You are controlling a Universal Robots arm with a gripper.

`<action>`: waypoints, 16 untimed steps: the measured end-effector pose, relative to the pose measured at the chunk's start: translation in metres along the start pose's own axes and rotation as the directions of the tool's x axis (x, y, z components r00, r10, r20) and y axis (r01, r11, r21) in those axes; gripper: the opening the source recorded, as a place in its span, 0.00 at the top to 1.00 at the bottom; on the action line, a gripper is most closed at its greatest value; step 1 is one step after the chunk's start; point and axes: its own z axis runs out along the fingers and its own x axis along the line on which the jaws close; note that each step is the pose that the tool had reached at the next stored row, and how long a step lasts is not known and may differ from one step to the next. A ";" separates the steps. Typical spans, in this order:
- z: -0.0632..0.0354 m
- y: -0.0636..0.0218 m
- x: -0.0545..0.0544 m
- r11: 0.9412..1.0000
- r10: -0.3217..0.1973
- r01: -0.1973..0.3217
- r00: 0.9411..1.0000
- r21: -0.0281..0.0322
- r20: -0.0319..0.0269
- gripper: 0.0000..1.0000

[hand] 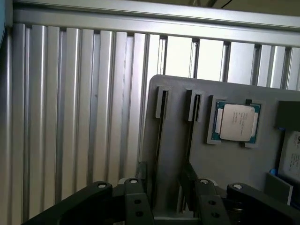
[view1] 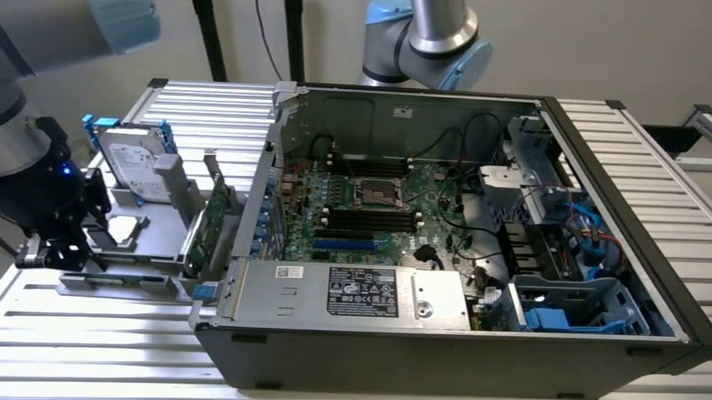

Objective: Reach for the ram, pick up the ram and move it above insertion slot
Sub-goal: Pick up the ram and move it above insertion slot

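Note:
Holder brackets hold both ends of the ram, so my gripper will next grab the open middle part [view1: 118, 278] of the ram's top edge to pick it up.
In the exterior view my gripper [view1: 65, 257] hangs low at the left, over the front end of a grey parts holder [view1: 167, 225] beside the computer case. A long thin strip with green on it, apparently the ram [view1: 117, 279], stands on edge in the holder's front slot just under the gripper. From the wrist, the gripper [hand: 164, 182] is open, its dark fingers [hand: 142, 180] straddling one of two narrow slots [hand: 161, 122] in the holder. I cannot make out the ram's board there. The motherboard's black insertion slots [view1: 368, 221] lie inside the open case.
The holder also carries a silver hard drive [view1: 133, 167], a wider green expansion card [view1: 217, 221] and a processor chip [hand: 236, 123]. The open case [view1: 601, 167] has a power supply [view1: 356, 292] at its front. Ribbed metal table [view1: 100, 350]. A second arm's base [view1: 439, 42] stands behind the case.

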 end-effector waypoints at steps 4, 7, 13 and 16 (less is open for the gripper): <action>0.0073 -0.0004 0.000 1.000 0.003 -0.003 1.000 0.000 0.000 0.58; 0.0128 -0.0006 0.001 1.000 0.005 -0.005 1.000 0.000 0.000 0.58; 0.0237 -0.0009 0.001 1.000 0.005 -0.005 1.000 0.000 0.000 0.58; 0.0291 -0.0023 0.002 1.000 0.005 -0.005 1.000 0.000 0.000 0.58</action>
